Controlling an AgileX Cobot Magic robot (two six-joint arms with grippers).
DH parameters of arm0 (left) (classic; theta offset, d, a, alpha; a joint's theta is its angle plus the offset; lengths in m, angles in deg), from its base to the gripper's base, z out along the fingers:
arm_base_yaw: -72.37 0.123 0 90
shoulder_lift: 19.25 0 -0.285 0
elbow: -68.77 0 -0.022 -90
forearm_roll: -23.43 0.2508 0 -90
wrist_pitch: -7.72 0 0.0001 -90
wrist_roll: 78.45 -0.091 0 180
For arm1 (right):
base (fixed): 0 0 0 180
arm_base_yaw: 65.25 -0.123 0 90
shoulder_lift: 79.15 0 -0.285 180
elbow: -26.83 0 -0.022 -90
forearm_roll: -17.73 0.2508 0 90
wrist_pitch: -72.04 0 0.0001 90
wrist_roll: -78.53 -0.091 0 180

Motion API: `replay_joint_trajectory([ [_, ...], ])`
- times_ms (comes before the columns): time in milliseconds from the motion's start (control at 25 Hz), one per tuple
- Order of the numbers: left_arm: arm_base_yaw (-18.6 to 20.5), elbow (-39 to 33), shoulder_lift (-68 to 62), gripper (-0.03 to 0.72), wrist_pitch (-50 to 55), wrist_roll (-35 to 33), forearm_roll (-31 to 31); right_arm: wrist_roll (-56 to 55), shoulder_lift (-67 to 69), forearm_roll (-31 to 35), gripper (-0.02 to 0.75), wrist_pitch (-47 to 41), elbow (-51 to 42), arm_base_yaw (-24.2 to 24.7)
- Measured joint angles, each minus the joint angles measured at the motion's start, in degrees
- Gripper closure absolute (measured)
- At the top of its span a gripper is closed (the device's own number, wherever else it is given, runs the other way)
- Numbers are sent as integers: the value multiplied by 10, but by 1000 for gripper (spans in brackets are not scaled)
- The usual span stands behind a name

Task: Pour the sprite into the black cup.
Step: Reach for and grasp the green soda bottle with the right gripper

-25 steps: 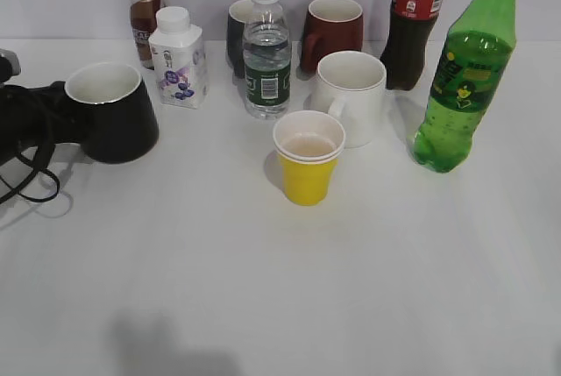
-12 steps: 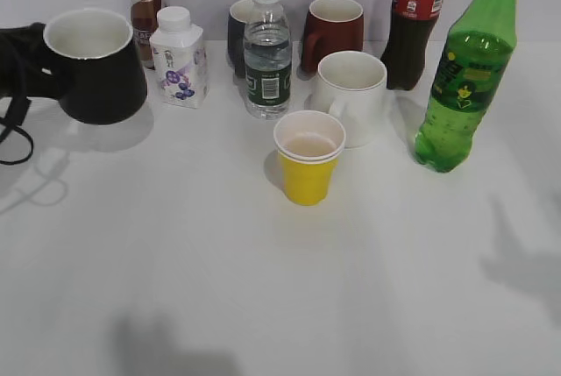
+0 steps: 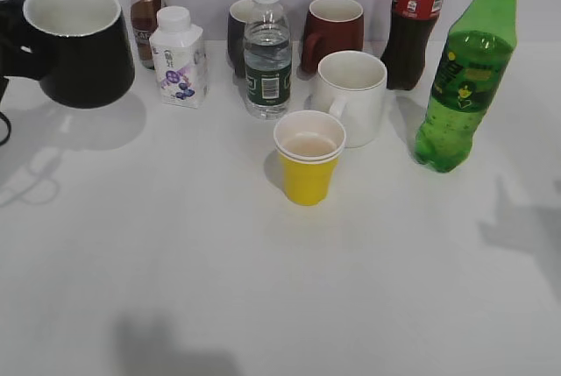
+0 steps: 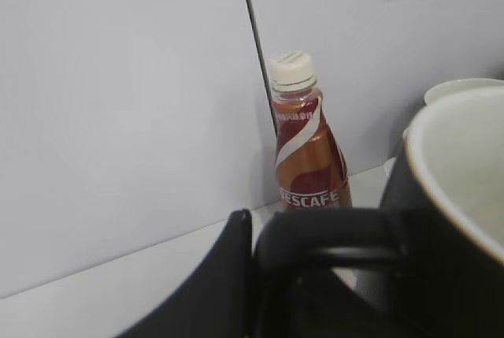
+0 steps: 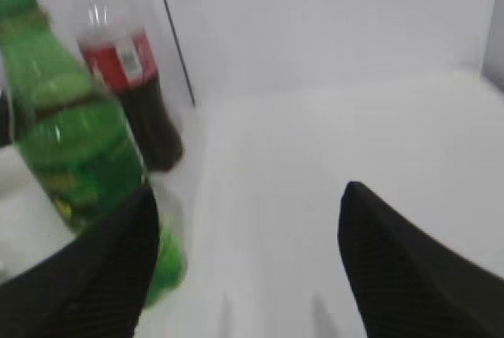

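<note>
The right gripper grips the sprite around its label near the middle next, since the sprite stands tall and tapers to a thin neck.
The black cup has a white inside and hangs above the table at the far left, held by its handle in my left gripper, which is shut on it. The sprite, a tall green bottle with a green cap, stands upright at the right of the table. In the right wrist view the sprite is at the left, blurred. My right gripper is open and empty, to the right of the sprite; the arm itself is outside the exterior view, only its shadow shows.
A yellow paper cup stands mid-table, a white mug behind it. A water bottle, a milk carton, a coffee bottle, a small dark mug, a dark red mug and a cola bottle stand along the back.
My left gripper has lifted the black cup off the table, up and to the left. A shadow of the right arm has come in at the right edge.
</note>
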Motion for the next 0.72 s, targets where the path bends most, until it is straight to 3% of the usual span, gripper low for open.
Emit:
replay_joint_trajectory([
  [240, 0, 0, 3, 645, 2, 0, 1, -35, 133, -169, 182, 158, -17, -32],
  [440, 0, 0, 3, 646, 2, 0, 3, -48, 278, -195, 84, 260, 10, -41],
  [720, -11, 0, 17, 647, 12, 0, 8, -89, 464, -246, 69, 323, 117, -42],
])
